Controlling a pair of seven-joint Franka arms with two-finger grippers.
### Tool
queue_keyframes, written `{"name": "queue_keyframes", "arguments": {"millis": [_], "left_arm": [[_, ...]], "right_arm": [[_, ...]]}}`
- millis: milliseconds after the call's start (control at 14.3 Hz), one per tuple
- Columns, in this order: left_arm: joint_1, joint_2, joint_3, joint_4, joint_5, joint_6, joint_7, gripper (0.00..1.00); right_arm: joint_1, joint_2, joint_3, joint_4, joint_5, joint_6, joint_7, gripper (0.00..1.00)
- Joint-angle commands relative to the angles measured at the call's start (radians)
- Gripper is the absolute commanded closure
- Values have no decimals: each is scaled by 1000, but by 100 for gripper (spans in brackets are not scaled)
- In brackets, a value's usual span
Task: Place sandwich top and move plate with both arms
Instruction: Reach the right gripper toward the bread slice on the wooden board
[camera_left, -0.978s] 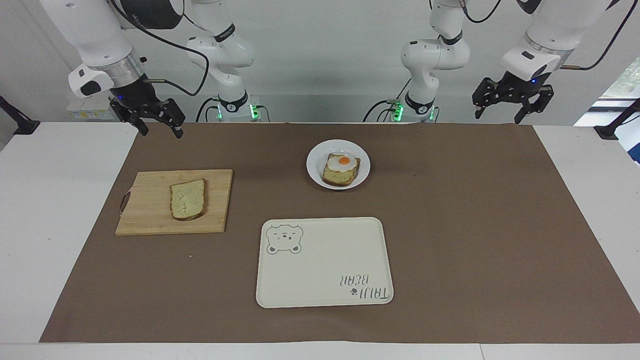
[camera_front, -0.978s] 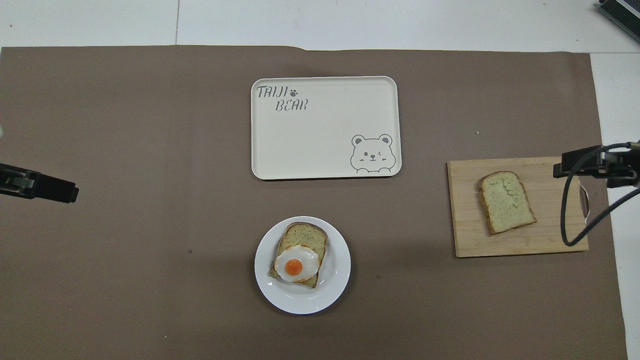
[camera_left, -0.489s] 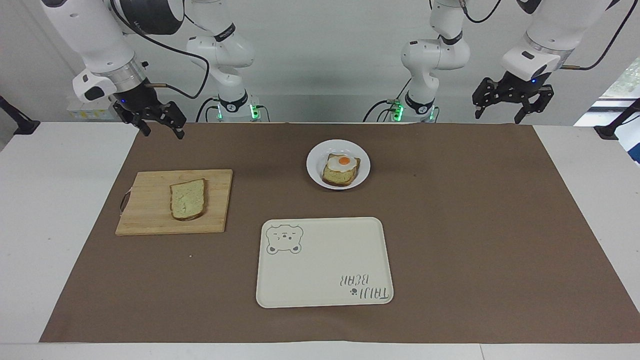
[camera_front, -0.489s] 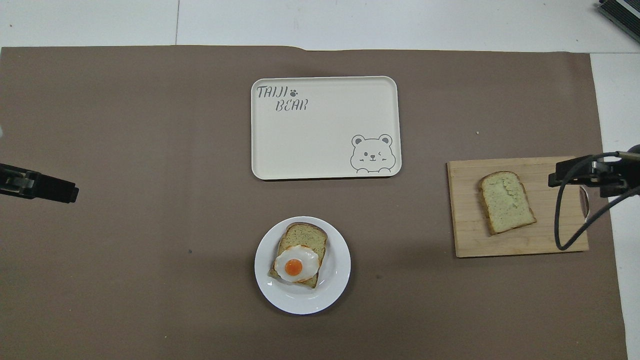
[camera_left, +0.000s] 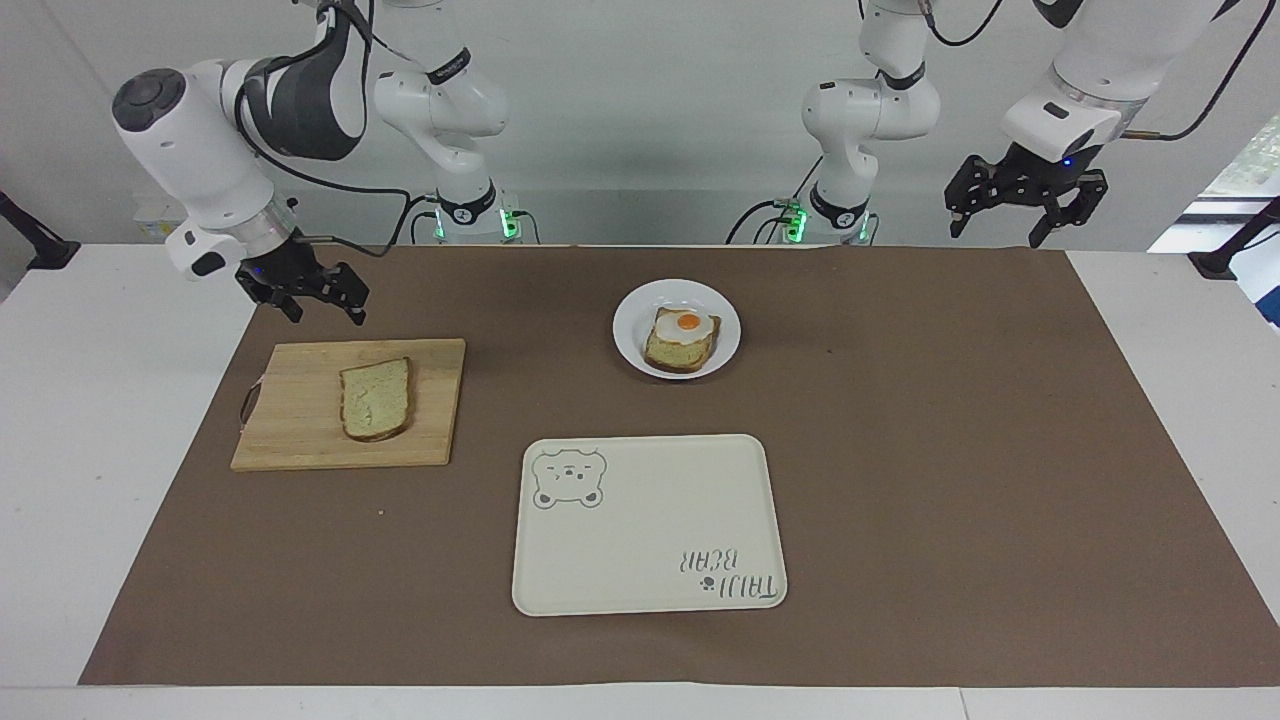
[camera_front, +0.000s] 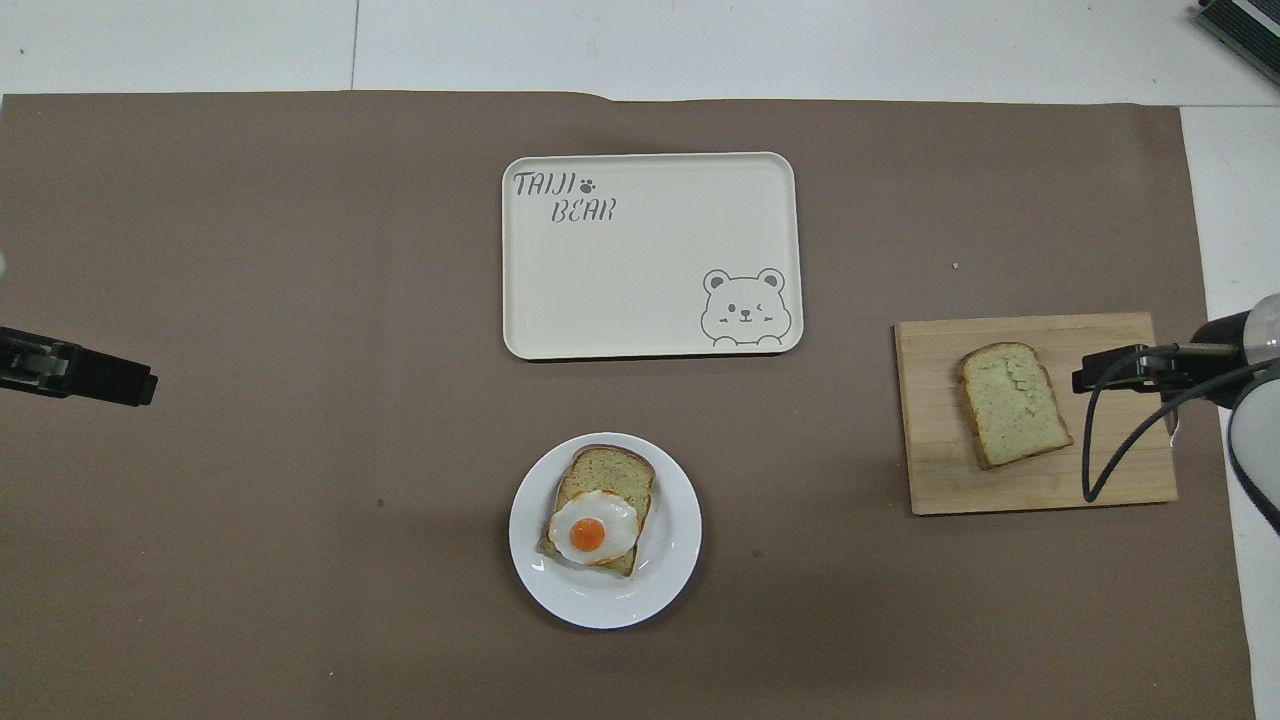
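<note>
Next, the right gripper grabs the plain bread slice by its crust edge (camera_front: 1051, 401) to top the egg sandwich on the plate (camera_front: 596, 516).
The sandwich top (camera_left: 376, 398), a plain tan slice, lies flat on a wooden cutting board (camera_left: 300, 440) toward the right arm's end; it also shows in the overhead view (camera_front: 1015, 405). The white plate (camera_left: 630, 340) holds a bread slice with a fried egg (camera_left: 683, 338); the plate also shows in the overhead view (camera_front: 680, 560). My right gripper (camera_left: 327, 315) is open and empty in the air over the board's handle end, apart from the slice. In the overhead view it (camera_front: 1095, 375) is over the board beside the slice. My left gripper (camera_left: 995, 238) is open, empty, and waits raised at the left arm's end.
A cream bear tray (camera_left: 650, 525) lies farther from the robots than the plate; it also shows in the overhead view (camera_front: 650, 270). A brown mat (camera_left: 950, 450) covers the table. The right arm's black cable (camera_front: 1110, 460) hangs over the board's handle end.
My right gripper has come down and moved in over the cutting board's edge toward the plain slice. The left arm, bread, plate and tray have not moved.
</note>
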Motion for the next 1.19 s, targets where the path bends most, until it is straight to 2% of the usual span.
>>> {"name": "queue_keyframes", "arguments": {"millis": [0, 489, 838, 978, 1118], "left_arm": [[6, -21, 1, -22, 0, 0, -7, 0], [7, -21, 1, -22, 0, 0, -8, 0], [6, -21, 1, -22, 0, -1, -7, 0], [7, -21, 1, -22, 0, 0, -7, 0], [9, -21, 1, -22, -2, -1, -7, 0]], "right_arm": [[-40, 44, 4, -54, -1, 105, -110, 0], [-69, 81, 4, -182, -1, 269, -220, 0], [-73, 92, 4, -267, -1, 353, -252, 27], [-98, 115, 4, -267, -1, 370, -256, 33], [-104, 144, 4, -267, 1, 413, -251, 34]]}}
